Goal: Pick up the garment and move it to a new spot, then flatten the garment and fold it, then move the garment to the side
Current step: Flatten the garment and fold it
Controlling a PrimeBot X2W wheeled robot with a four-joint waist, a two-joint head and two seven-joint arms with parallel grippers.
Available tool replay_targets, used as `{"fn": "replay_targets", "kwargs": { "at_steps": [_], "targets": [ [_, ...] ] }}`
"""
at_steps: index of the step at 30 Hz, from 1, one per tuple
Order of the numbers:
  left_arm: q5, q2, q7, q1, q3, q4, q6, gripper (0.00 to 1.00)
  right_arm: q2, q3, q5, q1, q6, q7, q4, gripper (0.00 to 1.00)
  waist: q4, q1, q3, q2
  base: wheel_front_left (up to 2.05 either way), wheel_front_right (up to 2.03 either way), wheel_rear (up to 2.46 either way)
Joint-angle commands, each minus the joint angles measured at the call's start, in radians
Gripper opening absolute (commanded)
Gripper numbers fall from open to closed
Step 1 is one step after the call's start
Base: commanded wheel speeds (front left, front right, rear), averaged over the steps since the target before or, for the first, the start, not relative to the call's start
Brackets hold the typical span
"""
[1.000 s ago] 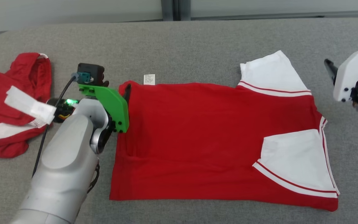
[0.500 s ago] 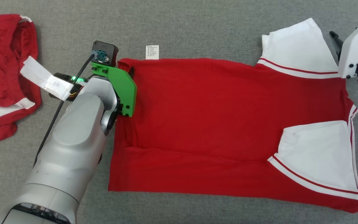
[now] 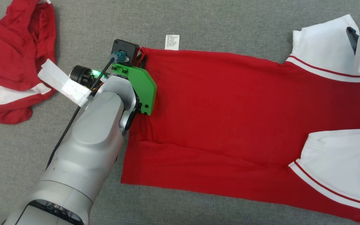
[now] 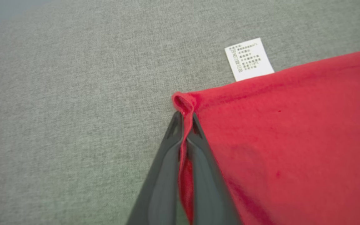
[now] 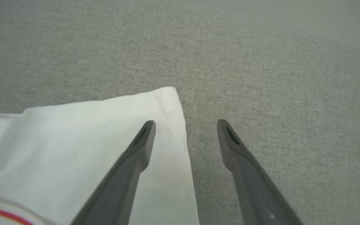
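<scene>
I should next grab the white sleeve by its outer tip corner with my right gripper to fold the shirt.
The garment is a red shirt with white sleeves, lying flat on the grey table. In the left wrist view my left gripper is shut on the garment's far left hem corner, and a small loop of red cloth pokes out past the tips. In the head view the left gripper sits mostly under its green bracket. My right gripper is open over the outer corner of the far white sleeve. One finger is above the cloth, the other above bare table. Its dark finger shows at the sleeve's tip.
A second red and white garment lies crumpled at the far left. A white care label sticks out from the shirt's far edge, close to the left gripper. The grey cloth table runs on beyond the shirt.
The head camera has shifted, moving the whole picture. My left gripper has shut on the hem corner. My right gripper has come in over the white sleeve's corner.
</scene>
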Motion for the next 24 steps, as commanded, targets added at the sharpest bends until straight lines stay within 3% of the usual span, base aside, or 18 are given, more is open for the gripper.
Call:
{"fn": "replay_targets", "kwargs": {
  "at_steps": [1,11,12,13,19,24],
  "targets": [
    [-0.005,0.018,0.002,0.001,-0.007,0.022,0.009,0.0,-0.009,-0.003,-0.013,-0.018,-0.001,-0.004,0.006,1.0,0.02,-0.0001,0.018,0.0,0.0,0.0,0.0],
    [-0.109,0.01,-0.017,0.004,-0.114,-0.055,0.03,0.0,0.001,0.036,-0.041,-0.006,-0.001,0.043,0.073,1.0,0.043,-0.0001,0.054,0.0,0.0,0.0,0.0],
    [-0.114,0.009,-0.022,0.002,-0.121,-0.057,0.034,0.0,0.004,0.048,-0.037,0.0,0.0,0.057,0.08,0.45,0.043,-0.0001,0.055,0.0,0.0,0.0,0.0],
    [-0.117,0.009,-0.025,-0.001,-0.124,-0.059,0.038,0.0,0.008,0.059,-0.031,0.005,0.001,0.063,0.08,0.0,0.043,-0.0001,0.056,0.0,0.0,0.0,0.0],
    [-0.138,0.011,-0.112,-0.034,-0.121,-0.037,0.079,0.0,-0.008,-0.003,-0.05,-0.018,-0.003,-0.046,0.055,0.0,0.031,-0.0001,0.051,0.0,0.0,0.0,0.0],
    [-0.148,0.013,-0.193,-0.045,-0.106,-0.002,0.085,0.0,0.011,-0.045,-0.055,-0.004,-0.002,-0.169,0.013,0.0,0.011,-0.0001,0.016,0.0,0.0,0.0,0.0]
  ]
}}
